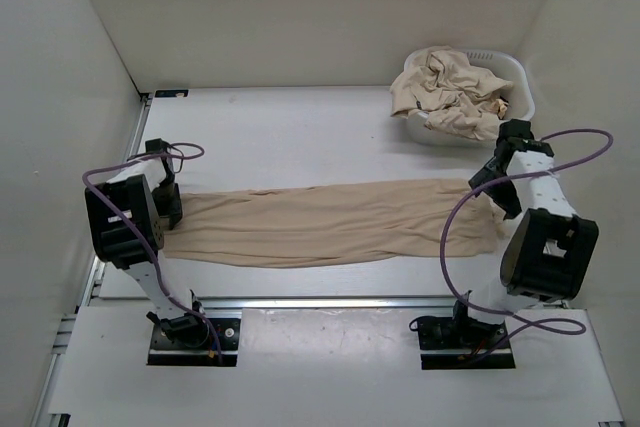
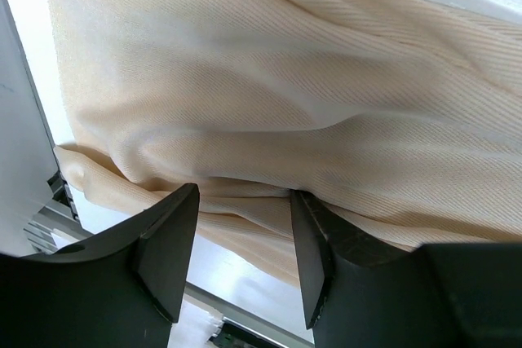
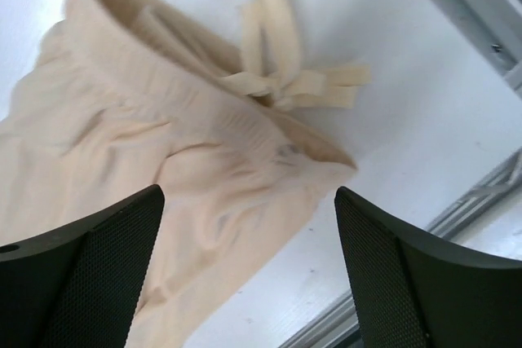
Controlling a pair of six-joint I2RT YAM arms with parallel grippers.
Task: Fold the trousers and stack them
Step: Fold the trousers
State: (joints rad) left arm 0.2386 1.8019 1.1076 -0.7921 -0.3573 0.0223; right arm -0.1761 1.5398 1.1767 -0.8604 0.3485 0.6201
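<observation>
Next, my right gripper grabs the waistband end of the beige trousers near the drawstring and folds it over toward the legs.
One pair of beige trousers [image 1: 330, 224] lies stretched flat across the table from left to right. My left gripper [image 1: 166, 203] is at its left end. In the left wrist view the gripper [image 2: 242, 234] is open, with the fabric's [image 2: 269, 79] lower edge lying between the fingertips. My right gripper [image 1: 494, 190] hovers over the right end. In the right wrist view the gripper [image 3: 249, 270] is wide open above the waistband [image 3: 204, 120] and its drawstring [image 3: 285, 83], holding nothing.
A white plastic basket [image 1: 522, 82] stands at the back right, holding more crumpled beige trousers [image 1: 450, 92]. White walls close in the table on the left, back and right. A metal rail [image 1: 300, 302] runs along the near edge.
</observation>
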